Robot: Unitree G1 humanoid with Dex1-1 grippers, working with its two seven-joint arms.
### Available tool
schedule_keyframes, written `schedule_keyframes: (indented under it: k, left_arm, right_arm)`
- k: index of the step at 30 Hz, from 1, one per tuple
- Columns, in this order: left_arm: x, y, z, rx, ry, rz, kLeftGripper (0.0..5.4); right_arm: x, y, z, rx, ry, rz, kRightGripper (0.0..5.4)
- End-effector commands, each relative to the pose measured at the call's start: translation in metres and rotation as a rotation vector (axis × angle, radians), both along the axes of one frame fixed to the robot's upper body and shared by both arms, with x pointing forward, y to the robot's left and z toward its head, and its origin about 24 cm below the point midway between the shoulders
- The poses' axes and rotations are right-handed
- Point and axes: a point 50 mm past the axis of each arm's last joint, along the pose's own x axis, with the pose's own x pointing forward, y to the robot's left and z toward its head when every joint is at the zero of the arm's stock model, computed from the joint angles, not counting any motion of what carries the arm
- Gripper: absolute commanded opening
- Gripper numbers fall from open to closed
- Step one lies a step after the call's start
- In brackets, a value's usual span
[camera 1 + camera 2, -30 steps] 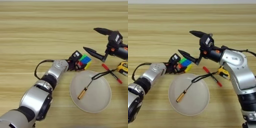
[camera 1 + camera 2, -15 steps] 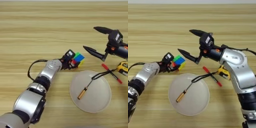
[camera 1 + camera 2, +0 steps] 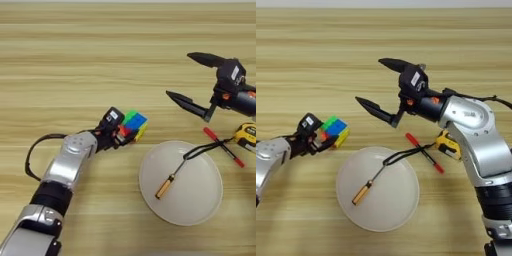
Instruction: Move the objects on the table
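The puzzle cube's lower edge [image 3: 136,136] is still above the tabletop beside the plate [image 3: 200,197], so my left gripper should keep hold of the cube until it reaches the tabletop.
My left gripper [image 3: 121,131] is shut on the small multicoloured puzzle cube [image 3: 133,124], holding it just left of the round off-white plate [image 3: 200,197]. The thin tool with a wooden handle [image 3: 164,187] lies on the plate, and its black cord [image 3: 202,149] trails over the rim to the right. A red pen [image 3: 223,147] lies to the right of the plate, beside the yellow tape measure [image 3: 247,137]. My right gripper [image 3: 372,83] hovers wide open above the table [image 3: 75,60], behind the plate.
The cord of the tool crosses the red pen [image 3: 424,152] near the tape measure [image 3: 448,145]. My left forearm [image 3: 65,170] lies across the table's front left, and a thin black cable [image 3: 30,155] loops beside it.
My left gripper has carried the puzzle cube leftward, away from the plate and the right gripper. The right gripper has stayed open in place.
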Motion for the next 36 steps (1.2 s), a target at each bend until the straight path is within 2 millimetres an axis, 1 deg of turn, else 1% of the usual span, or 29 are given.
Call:
schedule_keyframes:
  k: [1,13,19,26,36]
  left_arm:
    - [-0.009,0.008,0.003,-0.003,0.013,0.004,3.25]
    - [-0.035,0.025,0.007,0.018,0.047,-0.023,3.25]
    - [-0.046,0.031,0.004,0.036,0.073,-0.028,3.25]
    - [-0.058,0.034,0.004,0.035,0.091,-0.024,3.25]
    - [-0.066,0.032,0.006,0.019,0.102,-0.018,3.25]
  right_arm:
    - [0.001,0.002,0.007,0.001,-0.025,-0.004,5.40]
    - [0.002,0.006,0.009,0.009,-0.034,-0.008,5.40]
    - [0.002,0.007,0.010,0.010,-0.040,-0.010,5.40]
    - [0.002,0.006,0.012,0.008,-0.046,-0.011,5.40]
    - [0.002,0.006,0.013,0.007,-0.048,-0.012,5.40]
